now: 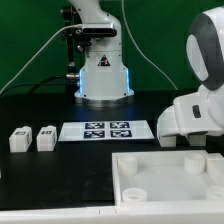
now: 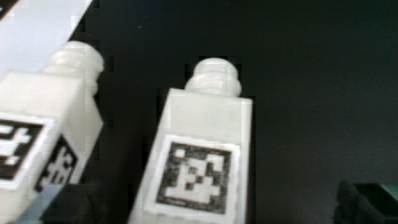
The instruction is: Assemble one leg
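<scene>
I should close my gripper on the middle leg now: my fingers are on either side of the middle leg's tagged body (image 2: 192,175), so they would catch the leg.
In the wrist view two white legs lie side by side on the black table, each with a rounded peg end and a marker tag. One leg (image 2: 203,150) lies between my fingers and the other leg (image 2: 43,120) is beside it. My gripper (image 2: 214,205) is open around one leg, not touching it; two dark fingertips show at the edges. In the exterior view my white arm (image 1: 195,112) hangs low at the right and hides the fingers and most of these legs. Two more tagged legs (image 1: 18,139) (image 1: 46,137) lie at the left.
The white square tabletop (image 1: 170,176) with corner holes lies at the front right. The marker board (image 1: 107,130) lies in the middle, in front of the robot base (image 1: 103,75). A green wall stands behind.
</scene>
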